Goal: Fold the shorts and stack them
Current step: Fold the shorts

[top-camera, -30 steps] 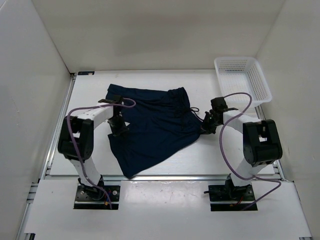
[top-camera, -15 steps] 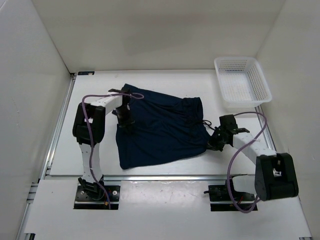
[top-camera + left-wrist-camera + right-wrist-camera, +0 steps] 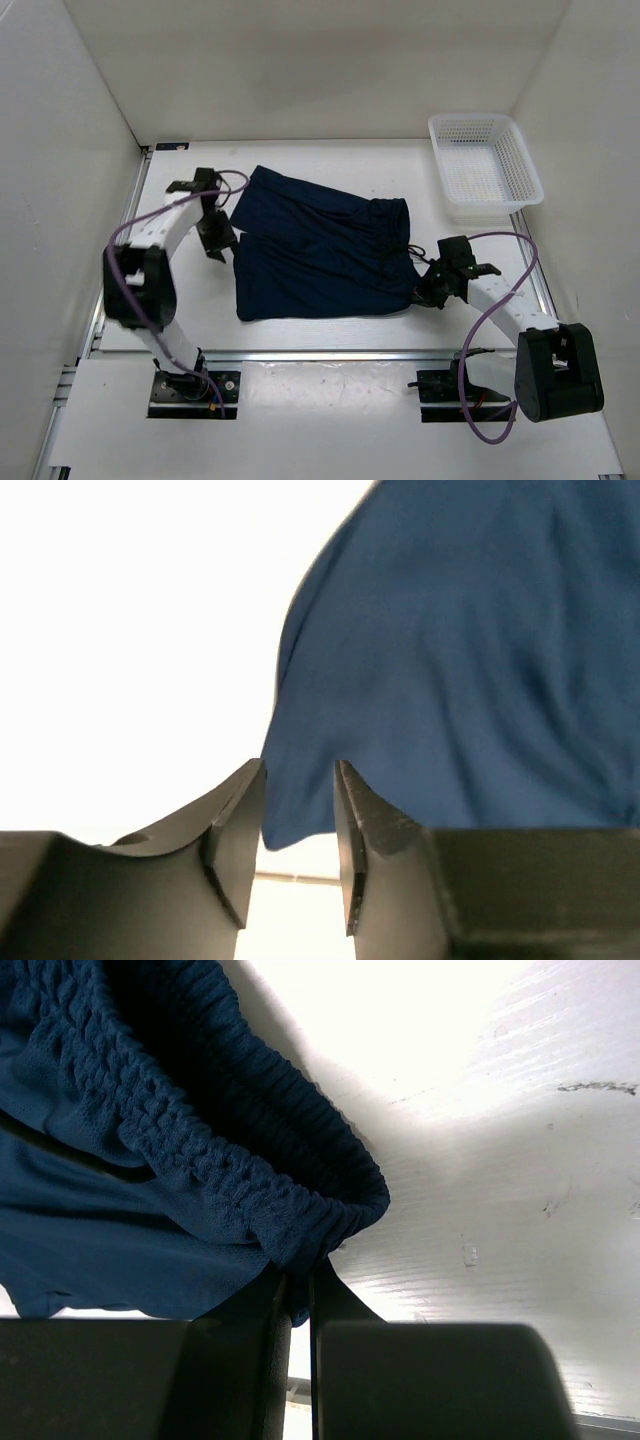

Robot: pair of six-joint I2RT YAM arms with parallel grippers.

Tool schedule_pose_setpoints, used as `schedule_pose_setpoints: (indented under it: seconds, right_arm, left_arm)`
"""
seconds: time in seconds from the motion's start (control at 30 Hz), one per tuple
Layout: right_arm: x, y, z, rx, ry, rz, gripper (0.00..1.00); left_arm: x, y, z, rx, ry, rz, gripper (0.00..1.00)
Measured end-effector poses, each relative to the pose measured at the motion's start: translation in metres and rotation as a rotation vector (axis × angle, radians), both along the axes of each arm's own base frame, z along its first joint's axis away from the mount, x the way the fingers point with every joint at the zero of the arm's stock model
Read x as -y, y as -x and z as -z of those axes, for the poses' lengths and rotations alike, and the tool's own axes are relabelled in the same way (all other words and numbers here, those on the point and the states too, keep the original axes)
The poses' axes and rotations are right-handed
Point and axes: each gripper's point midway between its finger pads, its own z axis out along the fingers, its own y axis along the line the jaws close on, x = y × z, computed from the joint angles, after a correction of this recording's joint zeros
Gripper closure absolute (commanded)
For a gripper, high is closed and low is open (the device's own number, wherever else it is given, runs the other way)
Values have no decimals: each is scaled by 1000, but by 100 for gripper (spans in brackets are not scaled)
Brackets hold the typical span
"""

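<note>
The near side of the shorts needs to be folded over evenly, so the left gripper should next take hold of the shorts' near leg-hem corner (image 3: pixel 243 314) (image 3: pixel 279 832), opposite the pinched waistband corner.
The dark navy shorts (image 3: pixel 320 255) lie spread on the white table, with the gathered waistband on the right. My left gripper (image 3: pixel 218 243) is open and empty just left of the shorts' left edge. In the left wrist view the fabric (image 3: pixel 460 660) lies beyond the parted fingers of my left gripper (image 3: pixel 300 780). My right gripper (image 3: pixel 428 290) is shut on the waistband's near right corner. In the right wrist view the ribbed waistband (image 3: pixel 200 1160) is pinched between the closed fingers of my right gripper (image 3: pixel 298 1280). The drawstring shows near the waistband (image 3: pixel 400 240).
A white plastic mesh basket (image 3: pixel 485 165) stands at the back right corner. White walls enclose the table on three sides. A metal rail (image 3: pixel 120 250) runs along the left edge.
My left gripper has let go of the shorts' left edge and moved left, away from the fabric. The shorts now lie flatter. My right gripper still holds the waistband.
</note>
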Motion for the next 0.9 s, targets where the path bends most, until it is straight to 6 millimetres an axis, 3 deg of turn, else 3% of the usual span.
schedule_pose_setpoints:
  seconds: [0.13,0.17,0.2,0.3,0.33,0.4,0.63,0.67,0.7,0.8,0.9]
  right_arm:
    - [-1,1,1,-1,4,-5,100]
    - [0,1,1,-1,6,-5,100]
    - [0,1,1,-2,6,-5,100]
    - [0,1,2,-8,8,-4,100]
    - [0,1,2,-8,8,-4,100]
    - [0,1,2,-8,9,-5,100]
    - [0,1,2,-7,9,-8,100]
    - [0,1,2,-7,10,-8,100]
    - [0,1,2,-7,10,-8,100]
    - [1,1,3,-5,17,-6,100]
    - [3,2,4,-8,29,-5,100]
  left_arm:
    - [5,59,-22,57,81,-51,53]
    - [10,75,-21,51,104,-64,46]
    - [15,90,-18,40,126,-74,35]
    - [27,129,3,-44,172,-123,34]
    - [30,138,10,-77,184,-140,26]
    - [34,148,23,-120,202,-166,26]
    - [39,135,42,-115,211,-225,42]
    - [39,133,46,-119,204,-230,47]
    - [37,132,49,-123,190,-234,62]
    - [31,128,59,-139,146,-248,90]
    - [28,123,63,-143,124,-238,90]
